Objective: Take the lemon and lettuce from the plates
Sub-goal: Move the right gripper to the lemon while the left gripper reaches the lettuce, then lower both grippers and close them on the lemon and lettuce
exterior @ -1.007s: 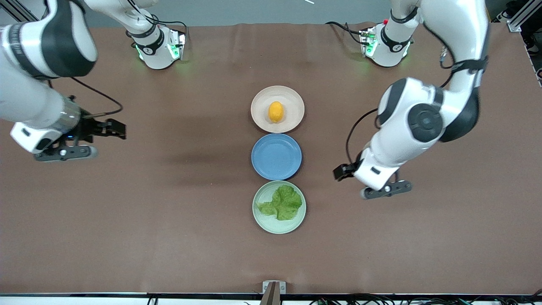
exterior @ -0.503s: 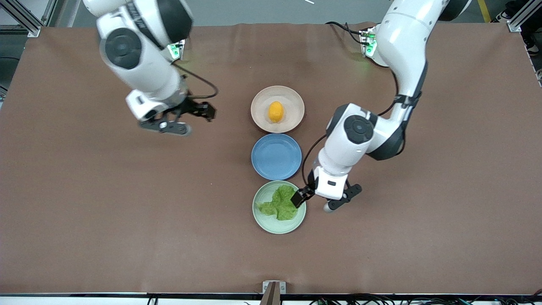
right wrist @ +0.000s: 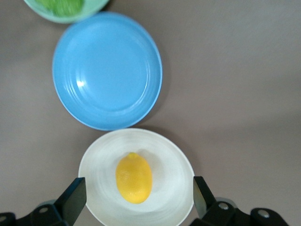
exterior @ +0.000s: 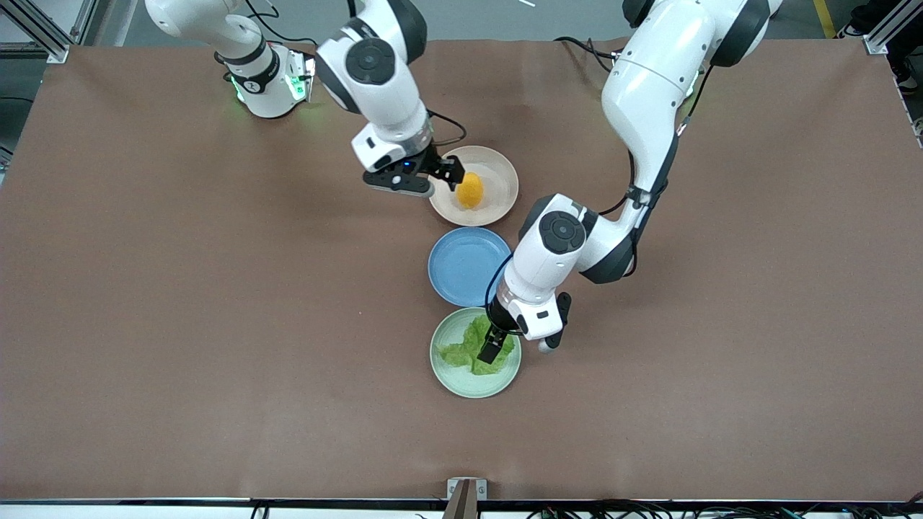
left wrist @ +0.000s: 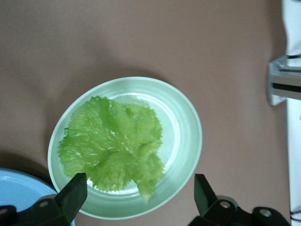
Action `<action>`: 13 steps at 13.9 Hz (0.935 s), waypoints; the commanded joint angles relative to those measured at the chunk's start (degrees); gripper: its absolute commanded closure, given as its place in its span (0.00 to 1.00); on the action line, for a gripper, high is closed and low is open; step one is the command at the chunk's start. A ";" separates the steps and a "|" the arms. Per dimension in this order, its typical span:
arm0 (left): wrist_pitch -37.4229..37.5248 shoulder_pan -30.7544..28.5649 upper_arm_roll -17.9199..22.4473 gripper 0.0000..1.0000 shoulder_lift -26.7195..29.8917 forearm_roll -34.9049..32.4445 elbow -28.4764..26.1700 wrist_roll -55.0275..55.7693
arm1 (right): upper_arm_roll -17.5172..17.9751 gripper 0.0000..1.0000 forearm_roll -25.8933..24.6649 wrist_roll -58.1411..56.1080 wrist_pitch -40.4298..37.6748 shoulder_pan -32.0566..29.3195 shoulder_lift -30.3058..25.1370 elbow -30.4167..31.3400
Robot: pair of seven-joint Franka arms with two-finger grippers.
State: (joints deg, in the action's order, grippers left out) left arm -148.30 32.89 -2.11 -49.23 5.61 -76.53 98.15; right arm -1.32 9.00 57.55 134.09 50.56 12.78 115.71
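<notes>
The lemon is to be picked from the beige-pink plate (exterior: 499, 180). My right gripper will grab it next by its rounded middle (exterior: 469, 191).
The lemon (exterior: 470, 190) lies on the beige-pink plate (exterior: 499, 180), the plate farthest from the front camera. My right gripper (exterior: 448, 175) hovers over that plate's rim beside the lemon, open and empty. In the right wrist view the lemon (right wrist: 134, 178) sits on the plate (right wrist: 174, 181) between the spread fingers of the gripper (right wrist: 137, 195). The lettuce (exterior: 469, 351) lies flat on the mint green plate (exterior: 451, 375), nearest the camera. My left gripper (exterior: 497, 346) hovers over it, open and empty. The left wrist view shows the lettuce (left wrist: 113, 141), the plate (left wrist: 188, 132) and the gripper (left wrist: 138, 193).
An empty blue plate (exterior: 469, 267) sits between the two plates; it also shows in the right wrist view (right wrist: 107, 70). A metal bracket (exterior: 465, 490) stands at the table's front edge. Bare brown table spreads toward both ends.
Both arms swung in from the table's ends. The right gripper came over the lemon's plate, and the left gripper came over the lettuce. Lemon and lettuce have not moved.
</notes>
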 commanded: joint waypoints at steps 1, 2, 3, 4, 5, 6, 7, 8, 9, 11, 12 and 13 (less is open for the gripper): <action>-0.14 0.33 0.53 0.00 -2.62 0.45 2.35 1.43 | -1.05 0.00 0.40 2.90 6.25 3.48 5.74 -0.22; -0.14 0.33 0.62 0.00 -3.32 0.45 2.79 1.43 | -1.05 0.00 0.23 5.44 7.32 4.19 7.24 -0.83; -0.49 0.33 0.62 0.00 -3.76 0.45 2.79 1.43 | -1.14 0.00 -0.04 7.38 7.33 4.63 8.39 -1.62; -0.93 0.42 0.62 0.00 -4.29 0.45 2.79 1.43 | -1.14 0.00 -0.30 9.75 7.33 4.99 9.44 -2.24; -0.93 0.51 0.62 0.00 -4.73 0.45 2.79 1.43 | -1.14 0.00 -0.82 11.86 7.33 5.60 10.33 -2.68; -0.93 0.77 0.62 0.00 -5.08 0.45 2.79 1.43 | -1.14 0.00 -1.70 13.36 7.33 6.30 11.29 -2.86; -1.02 0.77 0.62 0.00 -5.52 0.37 2.79 1.35 | -1.14 0.00 -2.67 14.85 7.50 6.83 11.91 -2.95; -1.02 0.77 0.62 0.00 -5.87 0.37 2.79 1.08 | -1.14 0.00 -3.55 15.65 7.59 7.18 12.70 -3.29; -1.11 0.86 0.71 0.00 -6.23 0.37 2.79 1.08 | -1.14 0.00 -3.82 16.18 7.59 7.71 13.40 -3.56; -2.07 0.86 0.71 0.00 -6.84 0.28 2.79 0.91 | -1.14 0.00 -4.87 16.36 7.77 8.59 14.37 -3.91; -2.16 1.12 0.71 0.02 -6.93 0.19 2.79 0.91 | -1.14 0.00 -4.87 16.36 7.77 8.77 14.55 -4.09; -2.08 1.13 0.79 0.05 -7.11 0.19 2.71 0.99 | -1.14 0.00 -4.87 16.45 7.77 9.12 14.64 -4.26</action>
State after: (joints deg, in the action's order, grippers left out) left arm -149.81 33.23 -1.97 -55.16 5.61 -75.37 98.86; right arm -1.70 5.33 72.50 141.91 58.51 26.70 112.64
